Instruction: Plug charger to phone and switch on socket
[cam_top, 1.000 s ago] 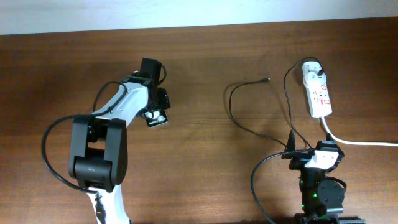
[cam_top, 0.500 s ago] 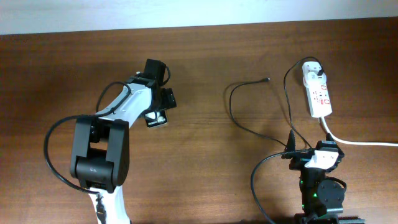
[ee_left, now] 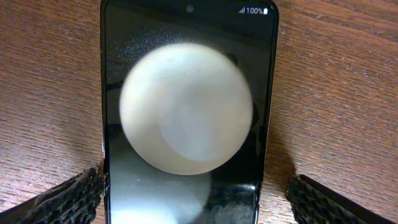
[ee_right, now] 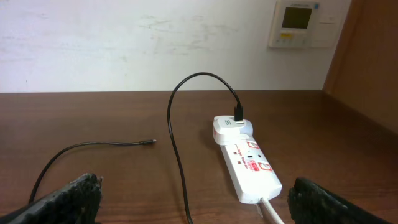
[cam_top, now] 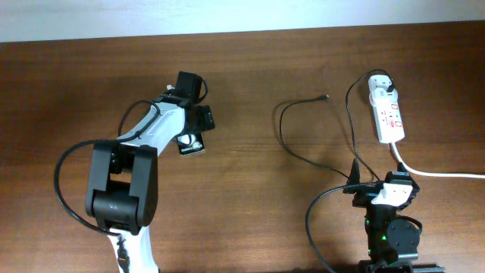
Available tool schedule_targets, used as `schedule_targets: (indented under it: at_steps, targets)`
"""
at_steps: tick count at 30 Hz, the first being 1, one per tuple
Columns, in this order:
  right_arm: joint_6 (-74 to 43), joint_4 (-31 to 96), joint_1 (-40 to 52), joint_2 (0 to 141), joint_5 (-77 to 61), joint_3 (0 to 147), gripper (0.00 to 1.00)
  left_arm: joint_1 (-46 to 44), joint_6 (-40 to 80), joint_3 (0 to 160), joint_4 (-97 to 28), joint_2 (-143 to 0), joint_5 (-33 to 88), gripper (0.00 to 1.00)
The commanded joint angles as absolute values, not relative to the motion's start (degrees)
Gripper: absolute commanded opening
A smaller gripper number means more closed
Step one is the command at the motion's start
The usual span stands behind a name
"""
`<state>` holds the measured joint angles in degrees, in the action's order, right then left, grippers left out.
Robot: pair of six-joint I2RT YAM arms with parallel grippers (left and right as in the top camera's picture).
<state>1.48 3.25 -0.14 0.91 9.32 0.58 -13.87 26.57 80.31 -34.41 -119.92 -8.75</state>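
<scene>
The fingers of my left gripper are down at the table beside the phone's long sides, so my left gripper closes on the phone next.
The phone (ee_left: 189, 118) lies flat on the wooden table with its screen up and a large round light reflected in it. It fills the left wrist view. My left gripper (ee_left: 196, 188) is open and low over it, one finger on each long side; the right finger stands clearly apart from the edge. From overhead the left gripper (cam_top: 194, 130) covers most of the phone (cam_top: 192, 145). The charger cable (cam_top: 292, 148) runs from a white plug (cam_top: 379, 85) on the socket (cam_top: 389, 115) to a free tip (cam_top: 326, 97). My right gripper (cam_top: 377, 184) is open and empty.
The socket (ee_right: 252, 168) lies ahead of the right gripper (ee_right: 196, 190), with the charger tip (ee_right: 149, 142) to its left. A thick white cord (cam_top: 436, 174) leaves the socket toward the right edge. A white wall stands behind the table.
My left gripper has shifted slightly to the right over the phone. The right arm, the cable and the socket have not moved.
</scene>
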Motion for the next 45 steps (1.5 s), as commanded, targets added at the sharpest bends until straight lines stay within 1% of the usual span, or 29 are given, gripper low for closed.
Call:
schedule_targets:
  at_steps: [1,3,4,6,9,11,13,14,16,19,23,28,32,36,37,40,45]
  targets:
    - [0.99,3.68,-0.38,0.51,9.61,0.32,0.99,-13.19,25.19,76.64,-35.42,-125.78,-11.57,0.95]
    - [0.99,3.68,-0.38,0.51,9.61,0.32,0.99,-13.19,25.17,76.18,-35.31,-125.78,-11.57,0.90]
    - [0.99,3.68,-0.38,0.51,9.61,0.32,0.99,-13.19,25.19,75.88,-35.20,-125.78,-11.57,0.86]
    - [0.99,3.70,-0.38,0.51,9.61,0.32,0.99,-13.19,24.51,75.77,-35.20,-125.78,-11.35,0.84]
    - [0.99,3.68,-0.38,0.51,9.61,0.32,0.99,-13.19,22.46,75.75,-35.29,-125.78,-8.38,0.73]
    - [0.99,3.70,-0.38,0.51,9.61,0.32,0.99,-13.19,22.35,75.75,-35.44,-125.78,-7.77,0.59]
    - [0.99,3.68,-0.38,0.51,9.61,0.32,0.99,-13.19,22.35,76.01,-35.77,-125.78,-7.75,0.59]
    - [0.99,3.68,-0.38,0.51,9.61,0.32,0.99,-13.19,22.35,76.95,-37.08,-125.75,-7.75,0.61]
    - [0.99,3.70,-0.38,0.51,9.61,0.32,0.99,-13.17,22.20,80.82,-41.36,-125.75,-7.79,0.62]
    - [0.99,3.68,-0.38,0.51,9.61,0.32,0.99,-13.19,22.17,91.53,-51.53,-125.75,-8.32,0.62]
    - [0.99,3.70,-0.38,0.51,9.61,0.32,0.99,-13.19,22.17,101.60,-61.25,-125.75,-9.02,0.61]
    - [0.99,3.70,-0.38,0.51,9.61,0.32,0.99,-13.19,22.20,107.61,-68.23,-124.46,-9.02,0.59]
    - [0.99,3.68,-0.38,0.51,9.61,0.32,0.99,-13.19,22.20,107.74,-70.24,-118.30,-9.02,0.59]
    - [0.99,3.70,-0.38,0.51,9.61,0.32,0.99,-13.23,22.20,107.74,-75.83,-108.05,-8.97,0.57]
    - [0.99,3.68,-0.38,0.51,9.61,0.32,0.99,-13.23,22.20,107.74,-79.15,-101.51,-8.82,0.58]
    - [0.99,3.68,-0.38,0.51,9.61,0.32,0.99,-13.23,22.20,107.74,-83.31,-94.06,-8.80,0.59]
    - [0.99,3.68,-0.38,0.51,9.61,0.32,0.99,-13.26,22.22,107.70,-89.52,-87.66,-4.99,0.58]
